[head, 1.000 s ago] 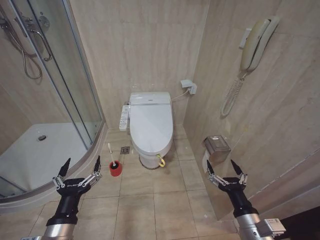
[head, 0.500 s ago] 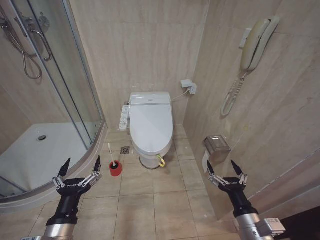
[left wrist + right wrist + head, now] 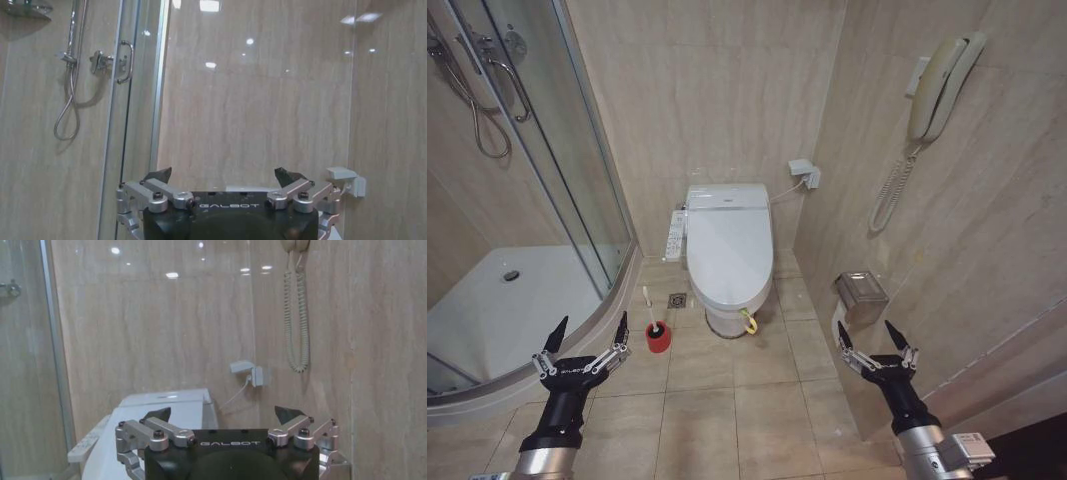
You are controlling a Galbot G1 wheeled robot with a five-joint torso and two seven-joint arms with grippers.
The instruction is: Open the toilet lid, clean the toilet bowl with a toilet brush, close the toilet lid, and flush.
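Next, the right gripper grabs the tag by its free-hanging yellow loop (image 3: 751, 324), since the tag's green end (image 3: 744, 313) sits tight against the shut lid's edge.
The toilet lid (image 3: 730, 245) lies shut over the toilet bowl (image 3: 727, 312) against the far wall, a green-and-yellow loop tag (image 3: 749, 322) hanging at its front edge. A slim white button panel (image 3: 674, 236) runs along its left side. The toilet brush (image 3: 648, 305) stands in a small red holder (image 3: 658, 338) on the floor, left of the bowl. My left gripper (image 3: 587, 334) is open, low at the left, just short of the brush holder. My right gripper (image 3: 876, 342) is open, low at the right by the side wall. The lid's rear (image 3: 167, 405) shows in the right wrist view.
A curved glass shower enclosure (image 3: 547, 180) with a raised white tray (image 3: 497, 310) fills the left. On the right wall hang a phone (image 3: 937, 85) and a steel paper holder (image 3: 859, 292). A floor drain (image 3: 677, 299) sits beside the bowl. Tiled floor lies open before the toilet.
My right gripper has shifted very slightly left. Everything else holds still.
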